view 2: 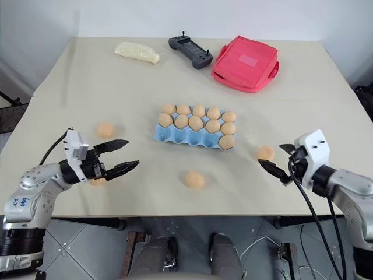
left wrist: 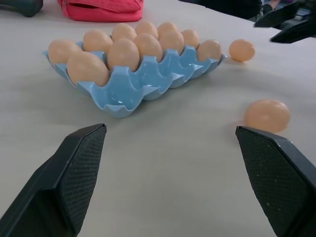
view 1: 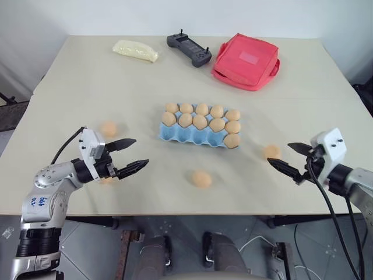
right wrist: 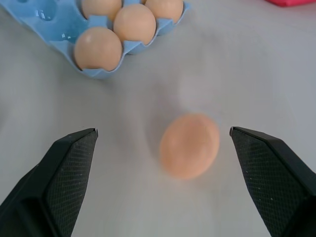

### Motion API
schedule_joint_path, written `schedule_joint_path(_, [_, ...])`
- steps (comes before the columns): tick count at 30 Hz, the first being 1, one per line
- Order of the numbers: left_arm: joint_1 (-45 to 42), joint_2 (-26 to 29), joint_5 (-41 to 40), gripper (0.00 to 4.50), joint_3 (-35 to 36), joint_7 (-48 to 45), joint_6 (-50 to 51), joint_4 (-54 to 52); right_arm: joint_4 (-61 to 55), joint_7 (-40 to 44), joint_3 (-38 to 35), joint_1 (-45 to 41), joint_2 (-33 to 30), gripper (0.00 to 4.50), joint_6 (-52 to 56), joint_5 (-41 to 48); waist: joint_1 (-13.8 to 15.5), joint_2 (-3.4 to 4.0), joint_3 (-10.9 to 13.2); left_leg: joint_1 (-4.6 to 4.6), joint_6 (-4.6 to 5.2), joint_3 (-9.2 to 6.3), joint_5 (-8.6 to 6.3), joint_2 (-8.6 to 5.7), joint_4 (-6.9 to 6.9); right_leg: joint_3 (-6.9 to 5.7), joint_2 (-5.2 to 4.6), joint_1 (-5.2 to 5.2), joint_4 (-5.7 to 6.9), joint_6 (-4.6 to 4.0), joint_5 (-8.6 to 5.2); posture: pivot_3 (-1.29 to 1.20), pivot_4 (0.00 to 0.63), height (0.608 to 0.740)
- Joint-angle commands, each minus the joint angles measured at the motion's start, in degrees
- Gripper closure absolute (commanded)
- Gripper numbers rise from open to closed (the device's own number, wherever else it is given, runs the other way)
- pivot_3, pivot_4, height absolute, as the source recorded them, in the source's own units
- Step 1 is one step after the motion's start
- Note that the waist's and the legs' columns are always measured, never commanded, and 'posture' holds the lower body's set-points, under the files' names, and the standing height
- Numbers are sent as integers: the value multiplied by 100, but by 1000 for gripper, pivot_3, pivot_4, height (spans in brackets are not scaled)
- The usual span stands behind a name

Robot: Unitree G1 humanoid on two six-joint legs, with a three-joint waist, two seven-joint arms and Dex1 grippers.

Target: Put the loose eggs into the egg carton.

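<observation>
My right gripper's open fingers are still short of the egg, so closing now would miss. My right gripper should lower about 4 cm and move about 3 cm across toward the egg first, then close on the egg.
The light blue egg carton lies at the table's middle, its back rows and right end filled with eggs and its front-left cups bare. Several loose eggs lie around it: one to the left, one in front, one to the right, one partly hidden under my left arm. My left gripper hovers open at the front left, pointing toward the carton and the front egg. My right gripper hangs open just right of the right egg, which sits between its fingers' line, untouched.
Along the table's far edge lie a pale yellow packet, a black controller and a red bag. The table's front edge runs just below both grippers.
</observation>
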Motion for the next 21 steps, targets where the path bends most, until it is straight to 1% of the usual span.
schedule_joint_path(1, [160, 60, -161, 36, 248, 124, 17, -354, 435, -50, 250, -344, 60, 0, -139, -226, 0, 0, 0, 1, 0, 0, 0, 0, 0, 0, 0, 0, 1, 0, 0, 0, 150, 740])
schedule_joint_path(7, [431, -6, -175, 36, 358, 316, 26, -630, 1258, -47, 745, -799, 183, 0, -462, -702, 2, 1, 1, -1, -8, 0, -4, -1, 0, 0, -2, 0, -1, 0, 0, 0, 150, 740])
schedule_joint_path(10, [494, -39, -155, 36, 364, 384, -19, -686, 1570, -88, 854, -954, 308, 0, -696, -873, -2, 1, 1, -2, -10, 1, -6, -1, -1, -1, -2, -1, -2, 0, 0, 0, 150, 740])
schedule_joint_path(13, [522, -62, -161, 0, 359, 434, -28, -734, 1632, -74, 859, -1051, 405, 632, -594, -864, -3, 2, 1, -2, -9, 2, -5, 0, -1, -1, 0, -2, 1, 0, 0, 0, 150, 740])
schedule_joint_path(18, [603, -87, -192, 0, 358, 470, -46, -790, 1217, -87, 722, -991, 368, 2416, -453, -755, -6, 5, 3, -2, -11, 3, -6, 0, -2, -1, -1, -3, 0, 0, 0, 0, 150, 740])
schedule_joint_path(19, [608, -88, -196, 0, 360, 472, -47, -790, 1132, -103, 689, -988, 363, 2623, -421, -732, -6, 6, 3, -2, -13, 2, -7, 0, -3, 0, -1, -3, 0, 0, 0, 0, 150, 740])
schedule_joint_path(21, [609, -94, -205, 0, 359, 476, -52, -782, 848, -142, 651, -1003, 371, 2752, -313, -661, -3, 6, 3, -2, -15, 2, -8, 1, -3, -1, 0, -3, 1, 0, 0, 0, 150, 740])
